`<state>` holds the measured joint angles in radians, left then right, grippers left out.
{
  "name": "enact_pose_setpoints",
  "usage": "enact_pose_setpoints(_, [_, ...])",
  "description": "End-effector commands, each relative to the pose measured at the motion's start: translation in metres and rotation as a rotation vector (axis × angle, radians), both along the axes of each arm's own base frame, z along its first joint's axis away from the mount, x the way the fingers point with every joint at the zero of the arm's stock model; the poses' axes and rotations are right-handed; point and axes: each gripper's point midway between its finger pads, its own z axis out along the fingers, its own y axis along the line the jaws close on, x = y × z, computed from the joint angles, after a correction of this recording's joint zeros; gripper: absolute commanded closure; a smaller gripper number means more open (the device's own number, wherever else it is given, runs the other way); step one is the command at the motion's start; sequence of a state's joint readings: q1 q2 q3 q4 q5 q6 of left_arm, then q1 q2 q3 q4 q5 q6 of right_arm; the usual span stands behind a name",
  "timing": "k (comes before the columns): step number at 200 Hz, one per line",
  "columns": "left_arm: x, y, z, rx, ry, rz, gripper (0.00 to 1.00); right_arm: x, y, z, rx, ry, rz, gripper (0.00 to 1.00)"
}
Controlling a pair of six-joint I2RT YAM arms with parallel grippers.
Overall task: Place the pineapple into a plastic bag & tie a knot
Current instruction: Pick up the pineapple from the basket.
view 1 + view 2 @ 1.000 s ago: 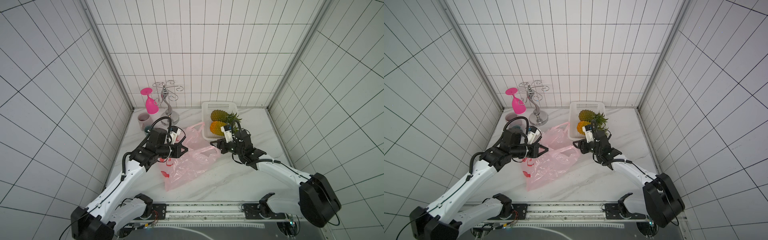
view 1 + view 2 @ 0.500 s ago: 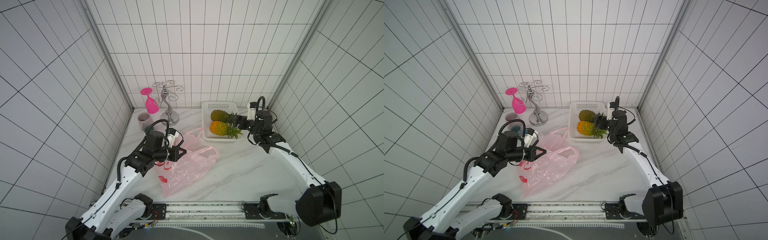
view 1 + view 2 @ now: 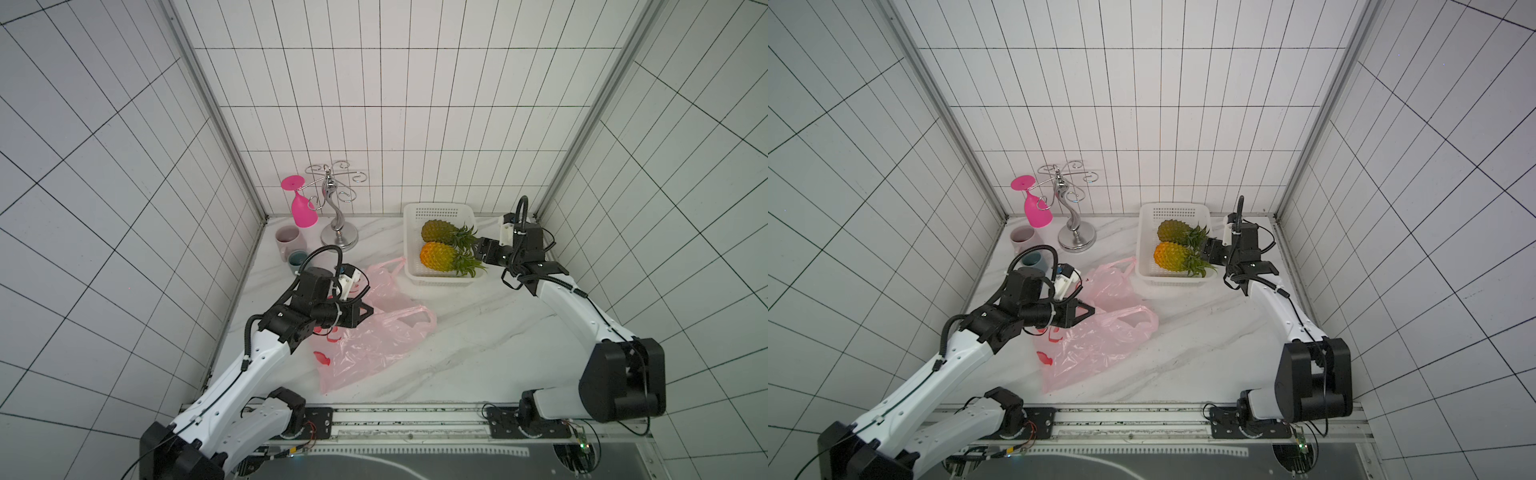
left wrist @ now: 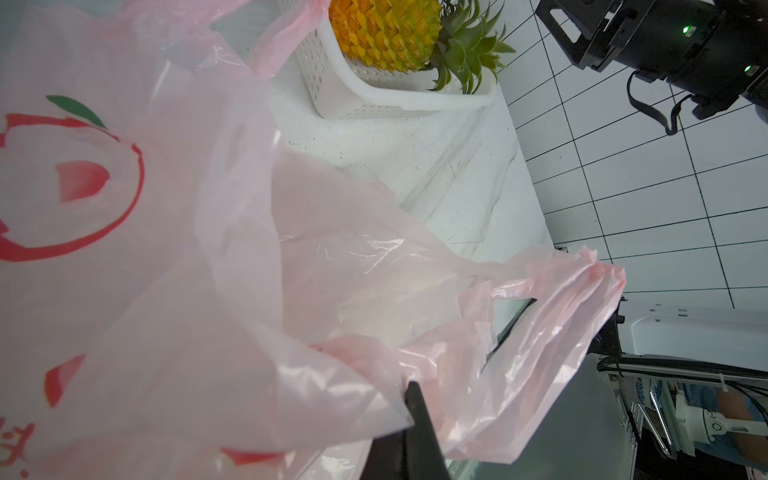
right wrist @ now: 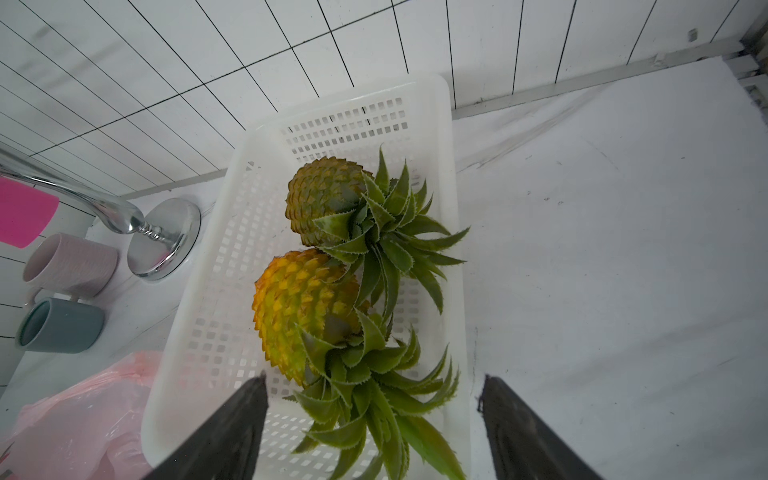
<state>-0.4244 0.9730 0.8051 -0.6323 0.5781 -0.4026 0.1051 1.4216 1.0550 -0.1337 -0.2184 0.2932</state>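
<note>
My right gripper grabs the yellow pineapple's leafy top next, leaving the pineapple's body free to enter the plastic bag (image 3: 365, 343) first.
The pale-pink plastic bag (image 3: 365, 343) (image 3: 1096, 345) lies crumpled on the marble top, with both handle loops loose and no knot showing. My left gripper (image 3: 368, 309) (image 4: 411, 390) is shut on the plastic bag's upper film near its mouth. Two pineapples lie side by side in the white basket (image 3: 440, 212): a yellow one (image 3: 440, 257) (image 5: 303, 307) nearer the front and a greenish one (image 3: 436, 230) (image 5: 328, 195) behind it. My right gripper (image 3: 480, 250) (image 5: 372, 382) is open at the basket's right side. Its fingers straddle the yellow pineapple's leafy crown without touching it.
A chrome glass holder (image 3: 338, 237) with a hanging pink goblet (image 3: 303, 208) stands at the back left. Beside it are a pink mug (image 3: 286, 239) and a teal mug (image 3: 298, 257). One bag handle (image 3: 388, 266) reaches the basket's front left corner. Tiled walls close in on three sides.
My right arm swung from the bag's mouth in the middle back to the basket's right side, and its jaws opened wider. My left gripper kept its hold and drew the bag slightly forward.
</note>
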Motion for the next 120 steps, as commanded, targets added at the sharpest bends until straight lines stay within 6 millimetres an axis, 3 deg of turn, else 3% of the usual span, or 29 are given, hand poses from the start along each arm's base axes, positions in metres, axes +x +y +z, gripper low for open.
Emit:
enact_pose_setpoints(1, [0.001, -0.002, -0.001, -0.01, -0.025, -0.015, 1.0, -0.005, 0.011, -0.016, 0.052, 0.044, 0.035, 0.18])
enact_pose_setpoints(53, [0.002, -0.002, -0.004, -0.009, -0.02, -0.014, 1.0, -0.019, 0.03, -0.049, 0.062, 0.115, 0.061, 0.25])
enact_pose_setpoints(120, [0.002, -0.002, -0.004, -0.009, -0.021, -0.015, 1.0, -0.018, 0.023, -0.074, 0.04, 0.171, 0.002, 0.33])
